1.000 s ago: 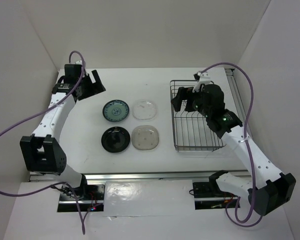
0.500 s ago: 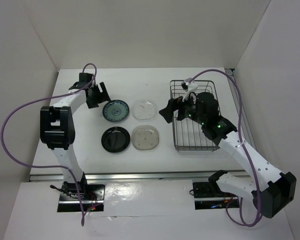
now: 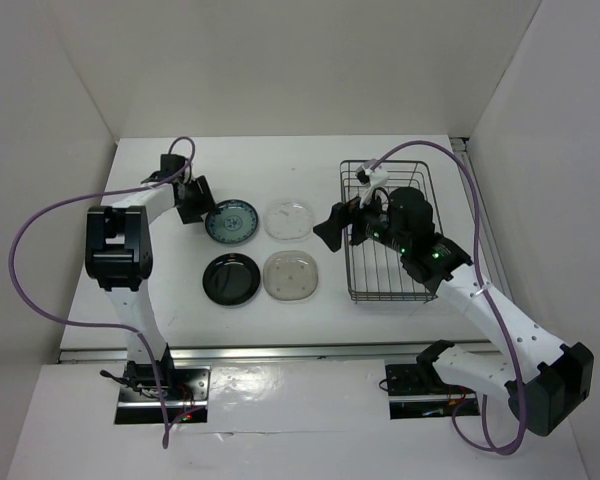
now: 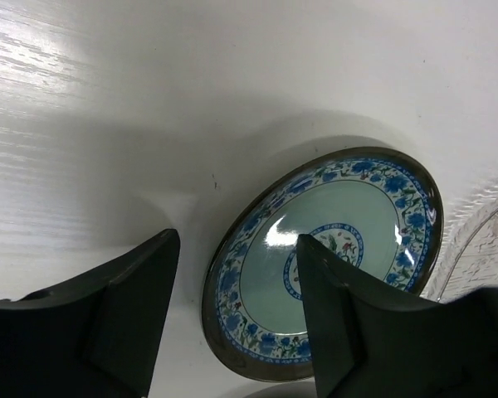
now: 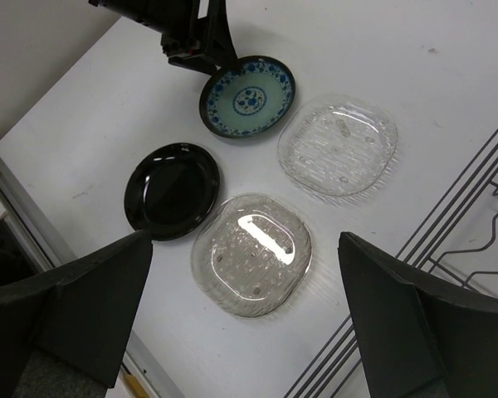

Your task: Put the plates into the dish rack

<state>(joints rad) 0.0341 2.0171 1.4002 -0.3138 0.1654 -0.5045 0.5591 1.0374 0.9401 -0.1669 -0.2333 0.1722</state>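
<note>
The blue-green plate would stay on the tabletop if I lifted my left gripper now, because my fingers are wide apart across the plate's rim.
Four plates lie in a square on the white table: blue-green patterned, clear glass, glossy black, grey-beige. The dish rack stands empty at the right. My left gripper is open, low at the blue-green plate's left edge; in the left wrist view its jaws straddle that plate's rim. My right gripper is open and empty, raised between the rack's left side and the plates. In the right wrist view it hangs above the grey-beige plate.
White walls close in the table at the left, back and right. The right wrist view shows the rack's wires at the right, the black plate, the clear plate, the blue-green plate and the table's near edge.
My left gripper has moved right and down to the blue-green plate's edge. My right gripper has moved left from over the rack toward the plates.
</note>
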